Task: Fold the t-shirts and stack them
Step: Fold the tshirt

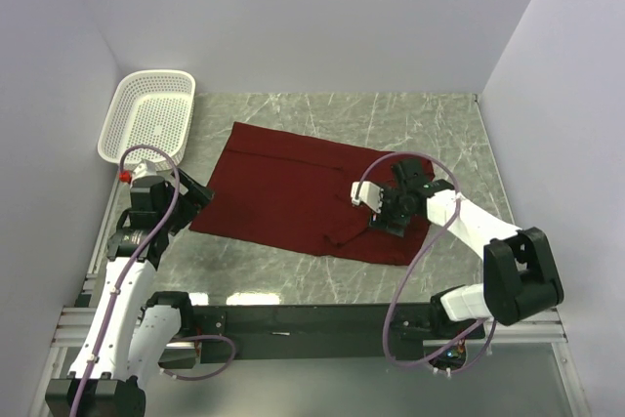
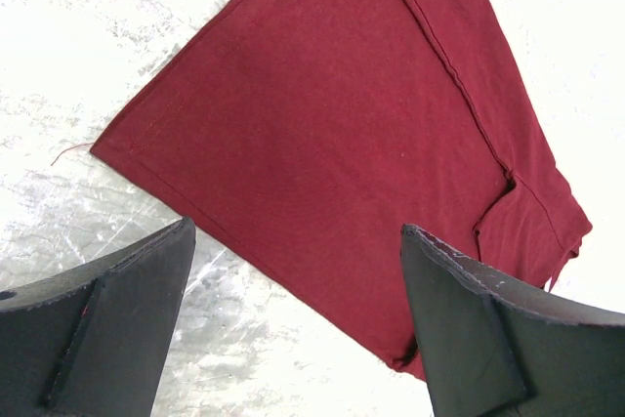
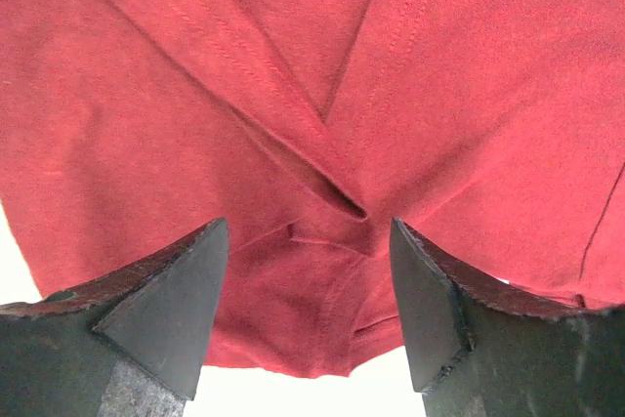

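Observation:
My left gripper grabs the maroon t-shirt's near hem corner [image 1: 195, 228] [image 2: 104, 149] next, to fold the t-shirt's near edge inward over its flat body.
A maroon t-shirt [image 1: 293, 192] lies partly folded and flat on the marble table. My left gripper [image 1: 200, 194] is open and empty, hovering over the shirt's near left edge; its wrist view shows the shirt's corner and hem [image 2: 342, 124] ahead of the fingers [image 2: 127, 319]. My right gripper [image 1: 376, 214] is open over the shirt's near right part, where the cloth bunches in small folds [image 3: 332, 212]. Its fingers [image 3: 430, 310] stand either side of the folds, not closed on them. The neck label is hidden.
A white mesh basket [image 1: 148, 114] stands at the far left corner. Grey walls close in the table on three sides. A black rail [image 1: 312, 319] runs along the near edge by the arm bases.

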